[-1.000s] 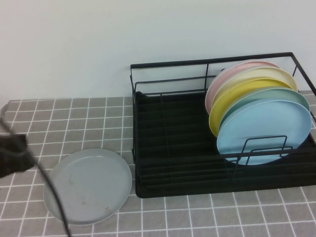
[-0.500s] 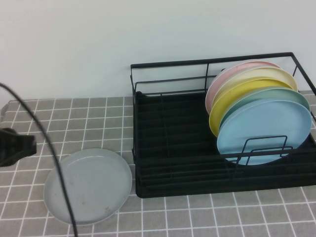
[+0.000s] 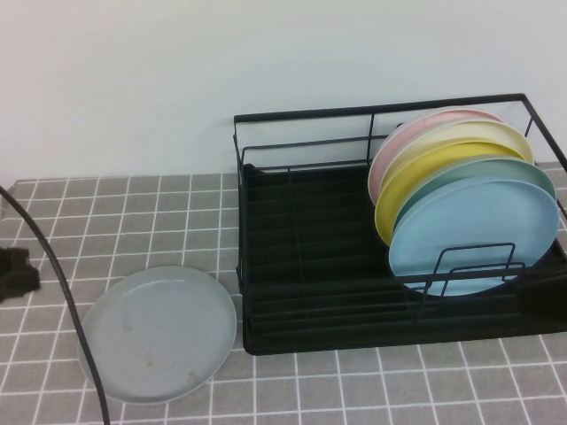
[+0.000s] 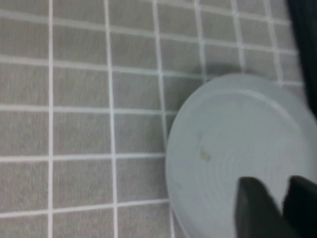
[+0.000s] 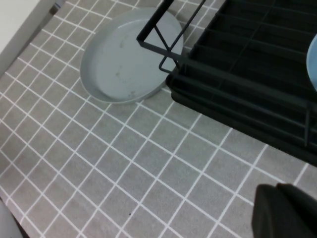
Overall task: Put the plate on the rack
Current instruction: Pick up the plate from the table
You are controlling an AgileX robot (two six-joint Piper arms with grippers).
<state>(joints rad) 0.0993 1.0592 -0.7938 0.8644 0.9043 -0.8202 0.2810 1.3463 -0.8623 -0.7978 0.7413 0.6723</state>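
Note:
The plate lies flat, and its top side point(image 3: 161, 334) is far wider than my fingers. My left gripper will next grab the grey plate by the plate's thin rim to pass it to my right gripper.
The pale grey plate point(image 3: 159, 332) lies flat on the tiled counter, just left of the black wire rack point(image 3: 310, 266). My left gripper point(image 3: 16, 273) is at the far left edge of the high view, left of the plate. In the left wrist view it point(image 4: 282, 181) hovers over the plate point(image 4: 233, 134) with a narrow gap between its fingers and holds nothing. My right gripper point(image 5: 280, 191) is shut and empty over bare tiles near the rack's front point(image 5: 247, 64). The plate also shows in the right wrist view point(image 5: 129, 62).
Several coloured plates stand upright in the rack's right half, the light blue plate point(image 3: 474, 235) in front, then a green point(image 3: 523, 173) and a yellow one point(image 3: 425, 173). The rack's left half holds nothing. A black cable point(image 3: 66, 310) arcs across the plate's left edge.
My left gripper has shifted a little at the left edge of the high view and its cable has swung. The plate and the rack have not moved.

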